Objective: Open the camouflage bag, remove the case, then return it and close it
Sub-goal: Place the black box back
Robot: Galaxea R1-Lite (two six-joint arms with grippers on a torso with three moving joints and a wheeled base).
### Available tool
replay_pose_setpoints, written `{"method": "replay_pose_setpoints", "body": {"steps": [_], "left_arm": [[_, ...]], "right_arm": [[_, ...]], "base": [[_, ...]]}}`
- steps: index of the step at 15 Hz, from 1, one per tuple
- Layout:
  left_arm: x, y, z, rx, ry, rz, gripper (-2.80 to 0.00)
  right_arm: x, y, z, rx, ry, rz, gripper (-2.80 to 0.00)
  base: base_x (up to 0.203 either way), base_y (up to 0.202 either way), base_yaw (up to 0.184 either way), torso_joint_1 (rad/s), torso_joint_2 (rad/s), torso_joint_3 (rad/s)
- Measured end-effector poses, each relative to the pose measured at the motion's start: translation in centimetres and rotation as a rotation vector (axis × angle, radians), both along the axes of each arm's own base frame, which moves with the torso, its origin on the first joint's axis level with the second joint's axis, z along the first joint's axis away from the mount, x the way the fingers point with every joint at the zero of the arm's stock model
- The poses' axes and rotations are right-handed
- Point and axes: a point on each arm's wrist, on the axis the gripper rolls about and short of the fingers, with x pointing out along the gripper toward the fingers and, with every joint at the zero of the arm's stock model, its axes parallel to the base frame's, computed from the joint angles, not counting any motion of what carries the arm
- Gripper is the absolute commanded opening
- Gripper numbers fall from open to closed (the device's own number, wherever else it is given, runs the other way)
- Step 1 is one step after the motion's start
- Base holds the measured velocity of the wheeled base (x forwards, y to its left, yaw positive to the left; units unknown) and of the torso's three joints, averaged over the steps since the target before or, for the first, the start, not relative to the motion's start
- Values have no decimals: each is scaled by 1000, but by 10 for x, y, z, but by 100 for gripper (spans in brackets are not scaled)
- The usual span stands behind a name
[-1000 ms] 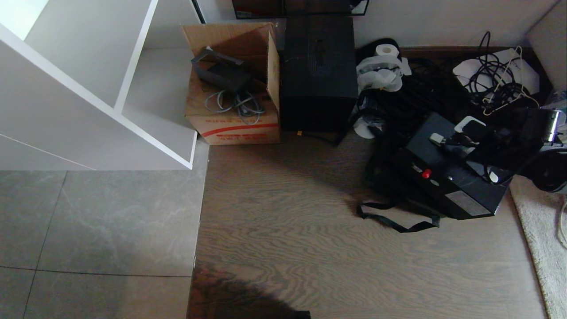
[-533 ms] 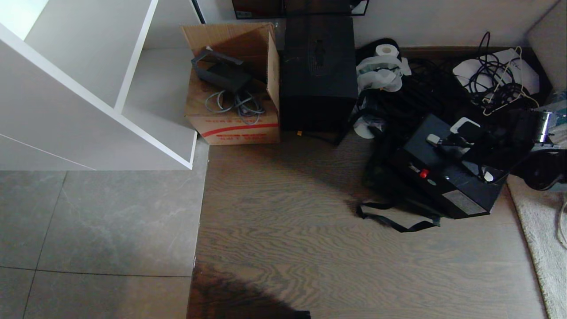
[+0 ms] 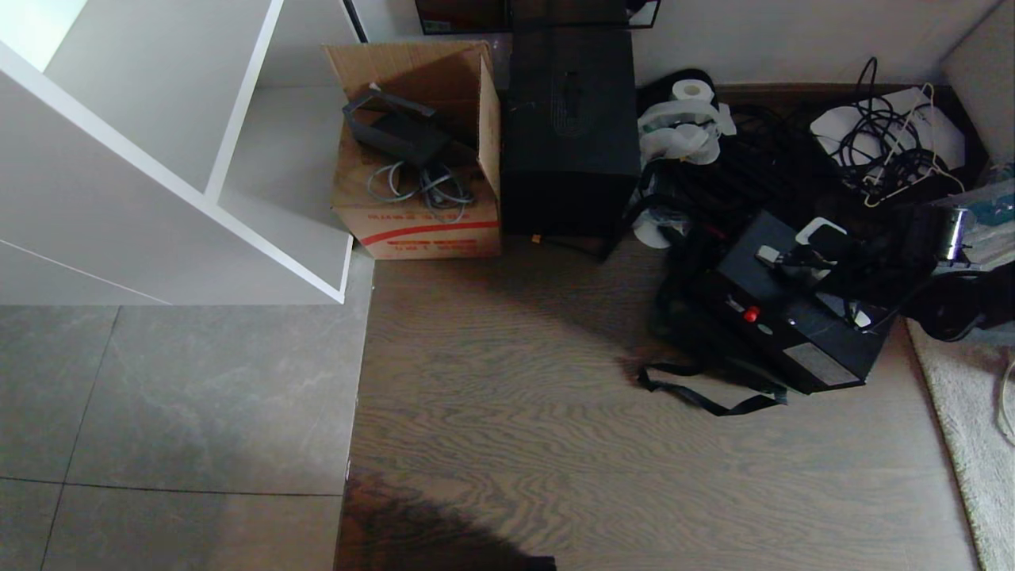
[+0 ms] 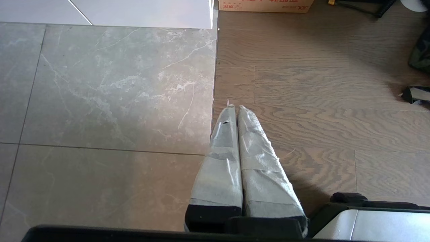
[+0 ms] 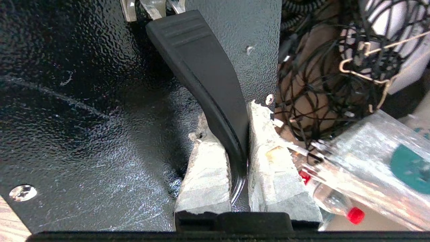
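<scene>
The black case (image 3: 797,333) hangs tilted beside and above the camouflage bag, so it's too early for my right gripper to let go of the case. I should lower it about 6 cm and move it about 6 cm to the left, over the bag, first.
The flat black case (image 3: 797,333) with its small red latch (image 3: 750,315) lies tilted at the right, its left side over the dark camouflage bag (image 3: 674,317). The bag's black strap (image 3: 710,400) trails onto the wood floor. My right gripper (image 3: 817,252) comes in from the right and is shut on the case's black handle (image 5: 205,70); the taped fingers (image 5: 208,168) pinch the handle from both sides. My left gripper (image 4: 237,109) hangs shut and empty over the seam between tile and wood, with an edge of the bag (image 4: 420,57) to one side.
A tall black box (image 3: 571,135) and an open cardboard box (image 3: 416,190) stand against the wall. A white shelf unit (image 3: 158,159) fills the left. Tangled cables (image 3: 888,151), a paper roll (image 3: 690,90) and a pale rug (image 3: 963,396) crowd the right. A clear bottle (image 5: 336,198) lies by the case.
My right gripper and the case it holds have shifted a little to the left, toward the bag. The left arm has not moved.
</scene>
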Motion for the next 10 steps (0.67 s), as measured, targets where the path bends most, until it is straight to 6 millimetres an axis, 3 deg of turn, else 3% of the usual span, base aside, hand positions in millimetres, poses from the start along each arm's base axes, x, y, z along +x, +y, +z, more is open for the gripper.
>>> {"method": "replay_pose_setpoints", "body": {"steps": [10], "left_arm": [[0, 0, 0, 0, 0, 0, -280]], "right_arm": [[21, 3, 26, -20, -76, 21, -280]], "base": [[0, 0, 0, 0, 0, 0]]}}
